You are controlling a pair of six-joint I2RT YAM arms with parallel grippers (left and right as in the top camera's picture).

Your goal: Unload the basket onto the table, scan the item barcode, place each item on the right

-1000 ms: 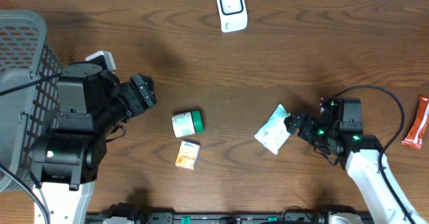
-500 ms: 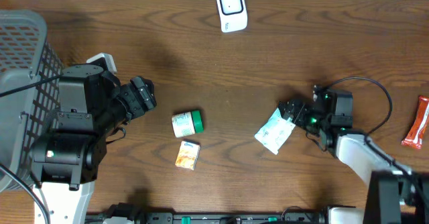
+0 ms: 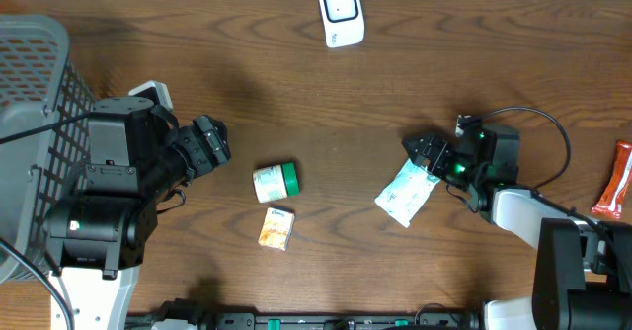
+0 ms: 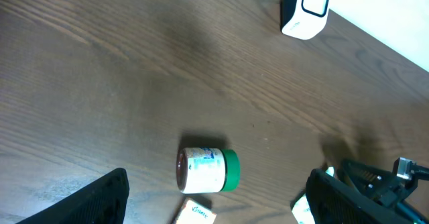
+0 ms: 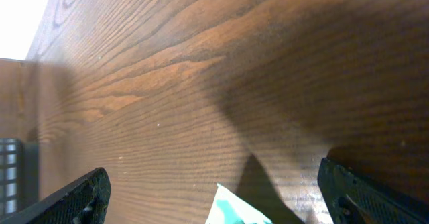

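Observation:
I will pick up the white and teal pouch by its far corner [image 3: 414,166] [image 5: 229,205] with my right gripper next. Then the pouch's broad side stays uncovered for the barcode scan.
The white barcode scanner [image 3: 339,12] stands at the table's far edge, and the left wrist view shows it too [image 4: 306,8]. A white and teal pouch [image 3: 403,194] lies flat right of centre. My right gripper [image 3: 427,155] is down at the table, open at the pouch's far corner, holding nothing; that corner [image 5: 234,209] shows between its fingers [image 5: 74,198]. A white jar with a green lid [image 3: 276,181] lies on its side near the middle, with a small orange box [image 3: 276,227] in front of it. My left gripper [image 3: 210,144] hangs open left of the jar [image 4: 208,170], apart from it.
A grey plastic basket [image 3: 30,93] fills the left edge beside the left arm. A red packet [image 3: 618,179] lies at the far right edge. The right arm's black cable [image 3: 553,132] loops above its wrist.
My right gripper has swung toward the table's far side and slightly left, ending at the pouch's far corner. The pouch, jar, box and left arm have not moved.

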